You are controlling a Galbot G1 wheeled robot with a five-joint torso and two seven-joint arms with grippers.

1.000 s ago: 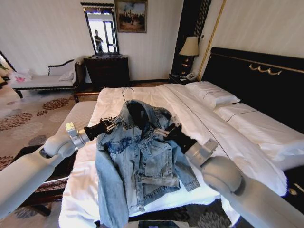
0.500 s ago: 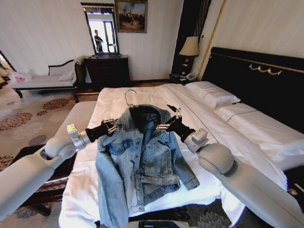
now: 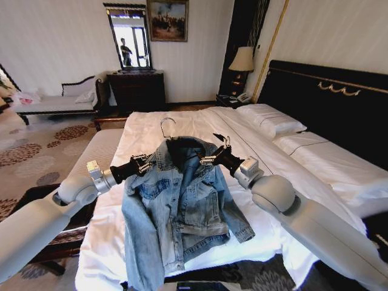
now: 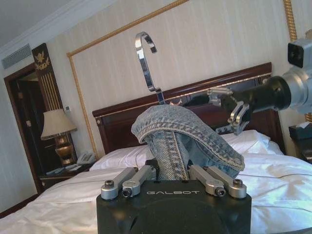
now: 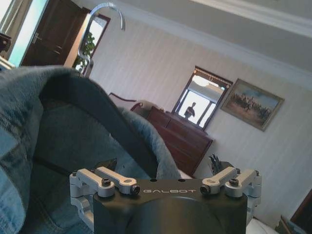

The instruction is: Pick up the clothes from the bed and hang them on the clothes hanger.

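My right gripper grabs the denim at the jacket's raised shoulder edge (image 5: 163, 163) next. The hanger's bar props up the jacket's shoulder while the sleeve droops slack.
The light-blue denim jacket (image 3: 182, 200) hangs in the air over the foot of the bed (image 3: 267, 157), its front facing me and one sleeve drooping low. The clothes hanger's silver hook (image 3: 163, 125) sticks up out of the collar. My left gripper (image 3: 144, 163) is shut on a fold of denim (image 4: 185, 131) at one shoulder, with the hook (image 4: 146, 58) rising behind it. My right gripper (image 3: 216, 151) is open at the other shoulder, next to the collar. In the right wrist view the jacket (image 5: 44, 136) and hook (image 5: 97, 24) lie just ahead of its spread fingers.
White pillows (image 3: 270, 121) and the black headboard (image 3: 327, 103) lie to the right. A lamp (image 3: 242, 60) stands in the far corner. A dark dresser with a mirror (image 3: 136, 88) and a white chaise lounge (image 3: 54, 103) line the far wall. Patterned carpet (image 3: 36, 151) covers the floor on the left.
My right gripper has let go of the jacket's front, opened and risen to the collar. The jacket and hook sit slightly lower. The left gripper keeps its hold.
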